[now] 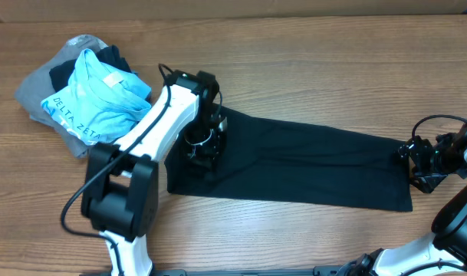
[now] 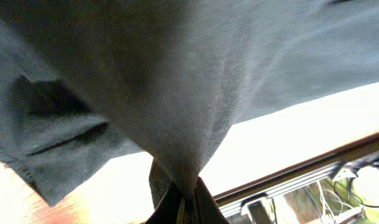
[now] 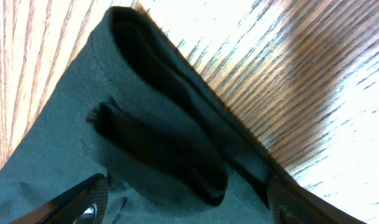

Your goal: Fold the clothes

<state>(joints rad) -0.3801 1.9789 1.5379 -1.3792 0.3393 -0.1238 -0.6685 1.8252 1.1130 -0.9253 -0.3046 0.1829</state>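
Note:
The raised fold of black cloth (image 1: pixel 402 162) (image 3: pixel 180 172) is below my hovering fingers, so my right gripper needs to go lower before it closes on it.
Black trousers (image 1: pixel 310 165) lie stretched across the middle of the wooden table. My left gripper (image 1: pixel 205 149) is at their left end, shut on a pinch of the black cloth (image 2: pixel 177 124) and lifting it, as the left wrist view (image 2: pixel 184 208) shows. My right gripper (image 1: pixel 414 157) is at the trousers' right end, open, with its fingers (image 3: pixel 189 202) either side of a raised fold (image 3: pixel 158 152), over the cloth.
A pile of clothes (image 1: pixel 87 92) sits at the back left: a light blue printed shirt on top of grey and dark garments. The table's front edge with metal rails (image 2: pixel 301 180) shows past the lifted cloth.

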